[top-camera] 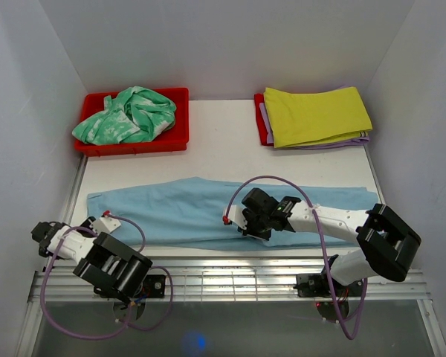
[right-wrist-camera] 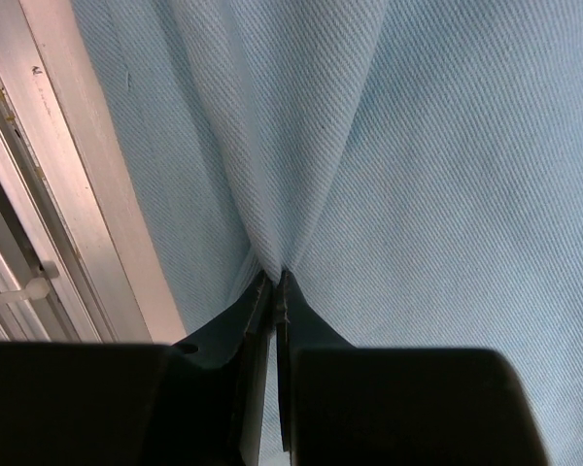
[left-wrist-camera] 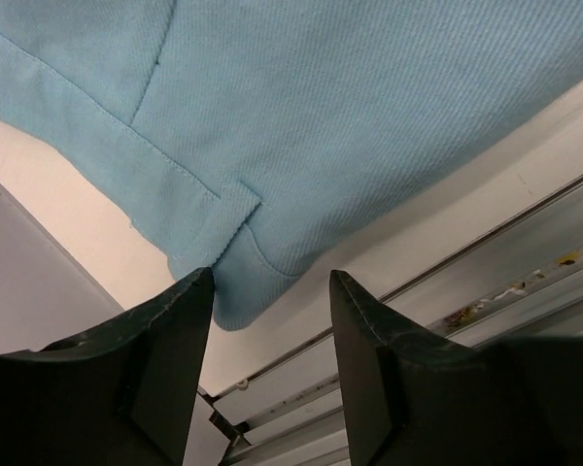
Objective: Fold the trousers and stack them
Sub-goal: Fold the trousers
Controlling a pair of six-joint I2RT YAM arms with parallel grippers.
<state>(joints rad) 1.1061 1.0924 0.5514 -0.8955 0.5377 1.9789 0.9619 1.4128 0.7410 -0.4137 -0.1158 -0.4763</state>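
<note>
I need to draw the edge of the trousers point(left-wrist-camera: 321, 116) straight for folding, so I should next grab the hemmed corner at their end point(left-wrist-camera: 251, 280) with my left gripper.
The light sky-blue trousers point(top-camera: 178, 212) lie stretched across the table from left to right. My left gripper point(top-camera: 110, 222) sits low at their left end. In the left wrist view it point(left-wrist-camera: 272, 296) is open, and a hemmed corner of the trousers point(left-wrist-camera: 321, 116) lies just ahead of the gap between its dark fingers point(left-wrist-camera: 170, 340). My right gripper point(top-camera: 236, 223) is over the middle of the trousers by their near edge. In the right wrist view it point(right-wrist-camera: 275, 280) is shut on a pinched ridge of the trousers point(right-wrist-camera: 447, 175), and the cloth rises in folds to the fingertips.
A red tray point(top-camera: 134, 145) at the back left holds a mint-green-and-white patterned garment point(top-camera: 126, 115). At the back right a folded yellow-green cloth point(top-camera: 316, 115) tops a small stack. Metal rails point(top-camera: 230, 279) run along the table's near edge. White walls close in both sides.
</note>
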